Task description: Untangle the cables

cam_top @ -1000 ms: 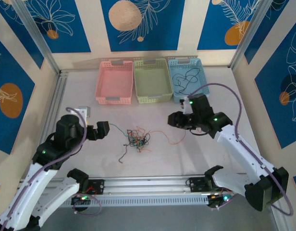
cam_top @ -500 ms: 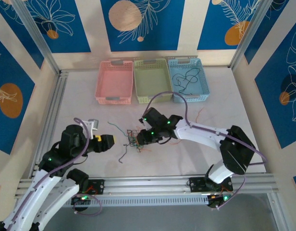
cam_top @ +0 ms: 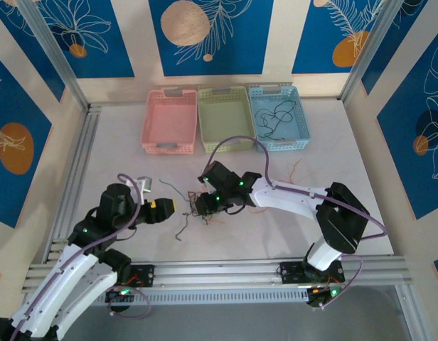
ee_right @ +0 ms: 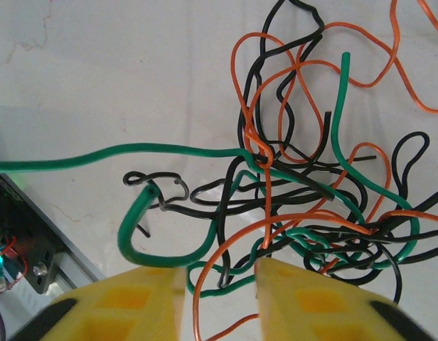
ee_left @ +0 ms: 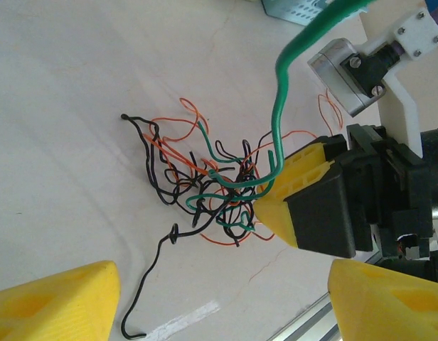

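My right gripper grips only the orange-red wire where it bows out on the tangle's near side next, to untangle the wire.
The cables (cam_top: 204, 207) lie in a tangle of black, orange-red and green wires mid-table, also seen as a knot (ee_left: 205, 177) and close up (ee_right: 304, 199). My right gripper (cam_top: 200, 202) is down in the tangle's near side. Its yellow fingers (ee_right: 326, 302) stand apart, the gripper (ee_right: 219, 302) mostly closed, with orange, green and black strands crossing the gap unpinched. A thick green wire (ee_right: 144, 220) curls over the left finger. My left gripper (cam_top: 169, 207) sits left of the tangle, open (ee_left: 226, 305), with bare table and a black wire tail (ee_left: 151, 284) between its fingers.
Pink (cam_top: 170, 148), green (cam_top: 222, 147) and blue (cam_top: 284, 145) baskets line the far side; the blue one holds a black cable (cam_top: 272, 117). A loose orange wire (cam_top: 297, 168) lies beyond the right arm. An aluminium rail (cam_top: 219, 270) borders the near edge.
My right arm swung left from near the blue basket down into the tangle, and its jaws narrowed. The left gripper crept right toward the tangle and closed somewhat.
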`<act>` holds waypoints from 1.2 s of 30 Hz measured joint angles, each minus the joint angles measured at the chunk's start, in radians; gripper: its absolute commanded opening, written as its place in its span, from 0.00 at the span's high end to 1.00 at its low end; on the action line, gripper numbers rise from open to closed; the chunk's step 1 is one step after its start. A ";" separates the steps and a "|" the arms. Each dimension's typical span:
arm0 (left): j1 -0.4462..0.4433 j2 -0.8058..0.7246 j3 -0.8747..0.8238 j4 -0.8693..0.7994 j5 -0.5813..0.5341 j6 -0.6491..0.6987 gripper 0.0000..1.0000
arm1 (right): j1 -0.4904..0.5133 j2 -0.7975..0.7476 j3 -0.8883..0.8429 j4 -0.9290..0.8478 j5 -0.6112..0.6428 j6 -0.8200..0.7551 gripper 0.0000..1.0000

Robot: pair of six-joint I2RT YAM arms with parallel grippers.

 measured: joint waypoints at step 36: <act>-0.157 0.415 -0.235 0.557 0.026 -0.068 0.51 | -0.211 -0.091 -0.220 0.298 -0.261 0.078 1.00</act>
